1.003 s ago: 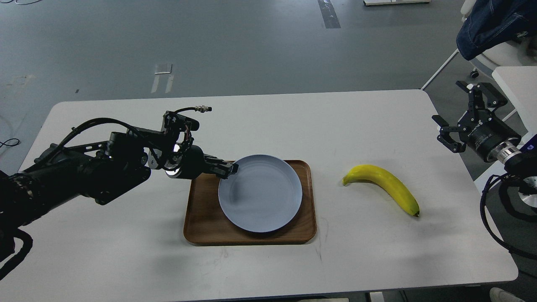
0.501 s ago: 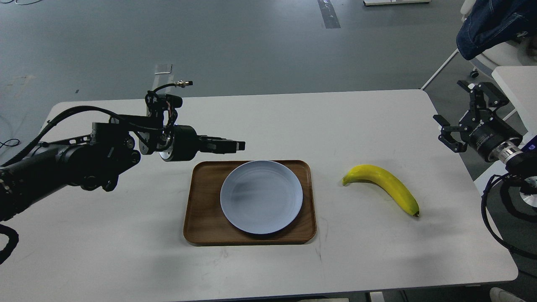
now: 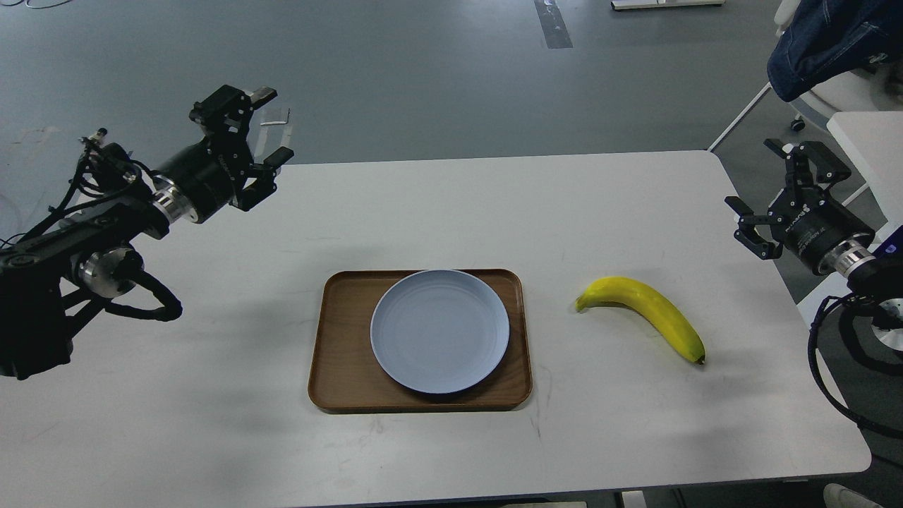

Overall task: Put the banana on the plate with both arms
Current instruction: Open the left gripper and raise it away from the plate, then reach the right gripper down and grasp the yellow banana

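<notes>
The robot's right gripper needs to grab the long, curved banana around its middle [image 3: 650,305] next, since both ends reach far out. Then it can place the banana on the plate.
The yellow banana [image 3: 645,314] lies on the white table [image 3: 437,212] to the right of the tray, its dark tip toward the front right. The pale blue-grey plate [image 3: 439,331] lies flat on the brown wooden tray [image 3: 338,353] at the table's middle. My left gripper [image 3: 250,130] is open and empty, raised over the table's far left corner, well away from the plate. My right gripper [image 3: 779,190] is open and empty, raised beyond the table's right edge, up and right of the banana.
A white chair with a dark denim garment [image 3: 825,42] stands at the far right. Another white surface [image 3: 871,141] sits behind my right gripper. Grey floor lies beyond the table's far edge.
My left arm has let go of the plate's left edge, drawn back left and up to the far left corner, and its gripper has opened. The plate settled flat on the tray. The right gripper barely moved.
</notes>
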{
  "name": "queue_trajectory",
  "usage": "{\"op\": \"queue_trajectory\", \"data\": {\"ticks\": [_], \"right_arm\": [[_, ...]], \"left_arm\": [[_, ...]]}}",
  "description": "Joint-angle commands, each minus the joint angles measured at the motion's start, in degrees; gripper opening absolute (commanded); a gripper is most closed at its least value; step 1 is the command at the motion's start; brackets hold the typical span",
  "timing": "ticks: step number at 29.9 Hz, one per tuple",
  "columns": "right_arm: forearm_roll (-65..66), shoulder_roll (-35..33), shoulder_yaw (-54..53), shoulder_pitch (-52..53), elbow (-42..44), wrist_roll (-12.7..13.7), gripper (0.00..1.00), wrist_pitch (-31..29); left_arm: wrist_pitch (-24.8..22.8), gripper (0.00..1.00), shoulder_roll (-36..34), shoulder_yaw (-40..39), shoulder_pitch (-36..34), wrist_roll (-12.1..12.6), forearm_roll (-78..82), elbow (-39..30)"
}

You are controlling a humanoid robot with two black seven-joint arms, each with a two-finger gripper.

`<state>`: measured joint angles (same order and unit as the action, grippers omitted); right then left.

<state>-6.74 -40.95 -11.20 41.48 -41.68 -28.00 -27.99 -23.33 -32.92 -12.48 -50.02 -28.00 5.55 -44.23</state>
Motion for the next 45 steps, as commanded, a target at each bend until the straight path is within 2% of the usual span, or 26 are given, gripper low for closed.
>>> {"op": "queue_trajectory", "data": {"ticks": [1,2,6,12,14,16,20,23,26,33,45], "right_arm": [[1.4,0.0,0.6,0.1,-0.3,0.0,1.00,0.0],[3.5,-0.1,0.6,0.1,-0.4,0.0,1.00,0.0],[13.6,-1.2,0.6,0.7,-0.6,0.0,1.00,0.0],[28.2,-6.6,0.6,6.2,-4.5,0.0,1.00,0.0],[38.9,-9.1,0.6,10.1,-6.6,0.0,1.00,0.0],[44.8,-9.6,0.7,11.9,-7.7,0.0,1.00,0.0],[65.2,-9.8,2.1,17.2,-13.9,0.0,1.00,0.0],[71.7,-9.5,3.7,18.9,-15.8,0.0,1.00,0.0],[81.9,-8.2,11.3,23.6,-16.2,0.0,1.00,0.0],[93.4,-1.7,25.1,30.4,-15.6,0.0,1.00,0.0],[95.8,5.5,32.4,31.2,-11.8,0.0,1.00,0.0]], "left_arm": [[-4.7,0.98,-0.7,-8.0,6.3,0.0,-1.6,2.7],[-4.7,0.98,-0.7,-11.1,8.2,0.0,-1.6,4.2],[-4.7,0.98,-0.7,-15.4,10.7,0.0,-1.7,5.8],[-4.7,0.98,-1.4,-15.6,10.6,0.0,-1.7,5.8],[-4.7,0.98,-1.4,-15.7,10.3,0.0,-1.7,5.8],[-4.7,0.98,-1.3,-15.7,10.3,0.0,-1.7,5.7],[-4.7,0.98,-1.3,-15.8,10.0,0.0,-1.7,5.2],[-4.7,0.98,-1.3,-16.1,9.9,0.0,-1.7,5.1],[-4.7,0.98,-1.3,-16.3,10.0,0.0,-1.7,5.1],[-4.7,0.98,-1.3,-16.3,9.9,0.0,-1.7,5.1],[-4.7,0.98,-1.2,-16.3,10.0,0.0,-1.7,5.1]]}}
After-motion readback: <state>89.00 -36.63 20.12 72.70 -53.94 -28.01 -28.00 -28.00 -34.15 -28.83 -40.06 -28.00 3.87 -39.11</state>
